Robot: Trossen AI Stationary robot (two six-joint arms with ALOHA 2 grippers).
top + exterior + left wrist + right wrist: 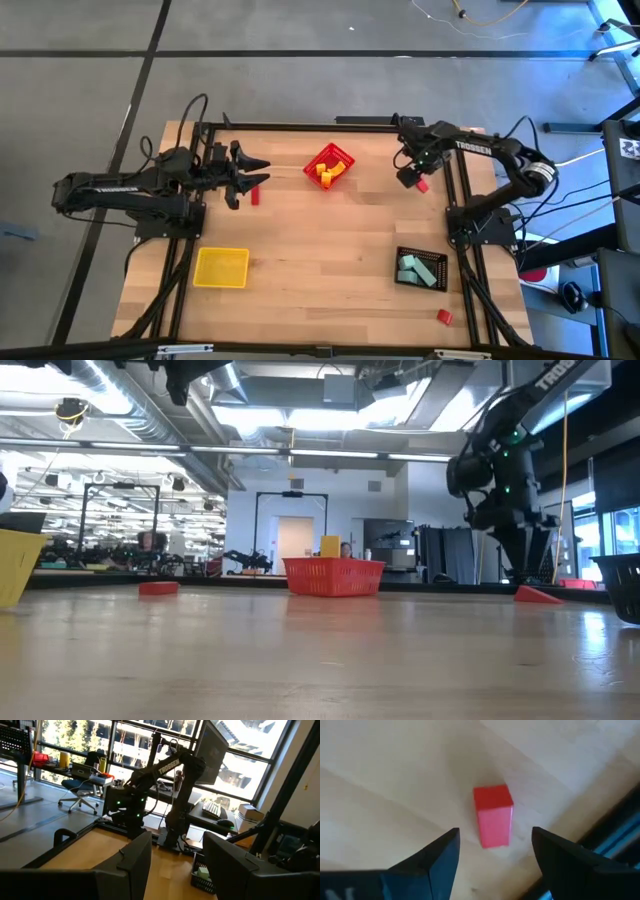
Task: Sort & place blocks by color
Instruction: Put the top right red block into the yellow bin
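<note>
My right gripper should next grab the red block by its sides, so that my left gripper can sort.
My right gripper (413, 178) (495, 851) hangs open above a small red block (493, 816) (423, 186) lying flat on the wood near the table's far right; one finger shows on each side of it in the right wrist view, touching nothing. My left gripper (260, 172) (175, 865) is open and held level at the far left, pointing toward the table's right. A second red block (255, 196) (158, 588) lies just near of it. A third red block (444, 316) rests by the near right corner. Yellow blocks (326, 174) sit in the red bin (340, 155); mint green blocks (410, 270) lie in the black bin (437, 258).
A yellow bin (222, 267) stands at the near left, the black bin at the near right, and the red bin (333, 576) at the far middle. Black frame rails (300, 126) run along the table's far edge and down both sides. Bare wood lies between the bins.
</note>
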